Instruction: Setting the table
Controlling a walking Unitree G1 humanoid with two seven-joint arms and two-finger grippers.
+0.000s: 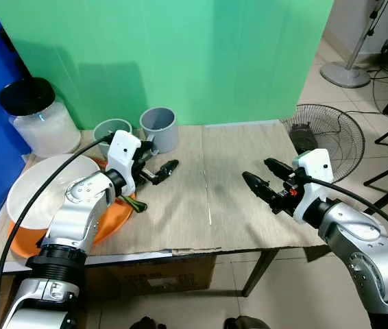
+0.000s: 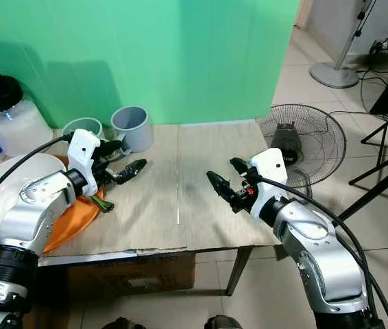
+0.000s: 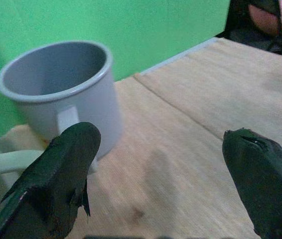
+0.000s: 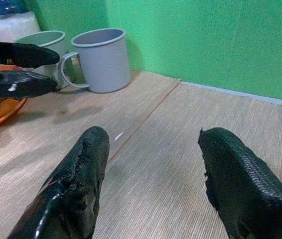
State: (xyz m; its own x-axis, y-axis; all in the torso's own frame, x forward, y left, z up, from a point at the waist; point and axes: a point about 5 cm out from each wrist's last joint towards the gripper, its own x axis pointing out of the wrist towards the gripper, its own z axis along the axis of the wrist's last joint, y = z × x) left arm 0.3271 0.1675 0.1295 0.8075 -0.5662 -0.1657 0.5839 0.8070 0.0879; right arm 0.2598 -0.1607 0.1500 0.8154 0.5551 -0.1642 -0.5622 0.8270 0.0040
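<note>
The blue-grey mug's round body is too wide for my open fingers, so my left gripper should grab the blue-grey mug by its slim handle next.
A blue-grey mug and a pale green mug stand side by side at the back of the tan table mat. A white plate lies on an orange plate at the left, with a green utensil handle sticking out beside them. My left gripper hovers open just in front of the blue-grey mug, holding nothing. Over the right half of the mat my right gripper is also open and empty, pointing left toward the mugs.
A clear jar with a black lid stands at the back left by a blue panel. A green screen backs the table. Past the table's right edge, a floor fan and stands sit on the tiles.
</note>
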